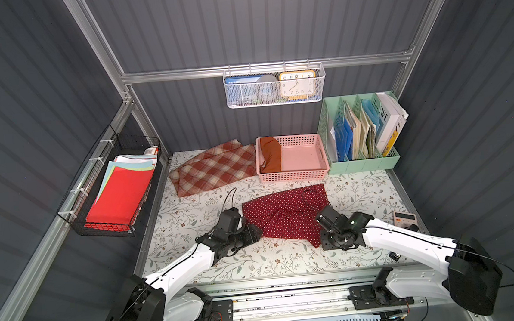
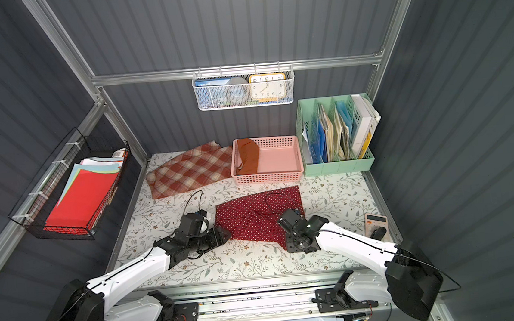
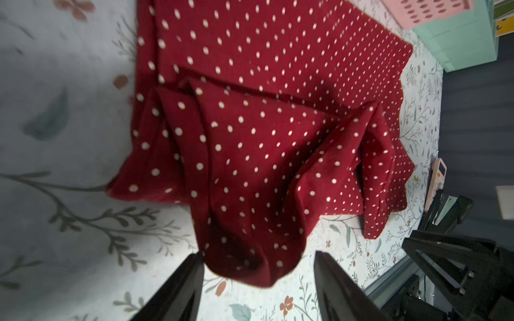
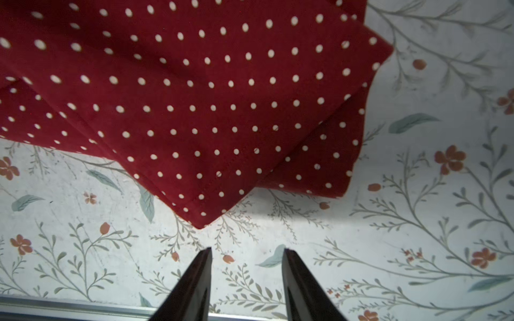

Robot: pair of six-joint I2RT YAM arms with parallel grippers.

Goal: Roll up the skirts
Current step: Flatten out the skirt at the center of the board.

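The robot's right gripper should next grab the polka-dot skirt (image 1: 285,212) by its pointed near corner, so the folded-over part can be spread flat for rolling.
The dark red polka-dot skirt (image 1: 285,212) (image 2: 253,214) lies crumpled mid-table, its near part folded over. My left gripper (image 1: 259,232) (image 3: 258,254) is at its left edge, open, and a bunched fold of the polka-dot skirt (image 3: 250,258) sits loosely between the fingers. My right gripper (image 1: 321,244) (image 4: 247,250) is open with nothing in it, just short of a pointed corner of the polka-dot skirt (image 4: 199,219). The plaid skirt (image 1: 215,167) (image 2: 190,169) lies flat at the back left. The rust-orange skirt (image 1: 271,154) (image 2: 247,155) rests rolled in the pink basket (image 1: 294,175).
A calculator (image 1: 404,218) lies by the table's right edge. A mint file organizer (image 1: 362,162) stands at the back right. A black wire basket (image 1: 104,226) with red paper sheets hangs on the left wall. A white mesh basket (image 1: 274,102) hangs on the back wall.
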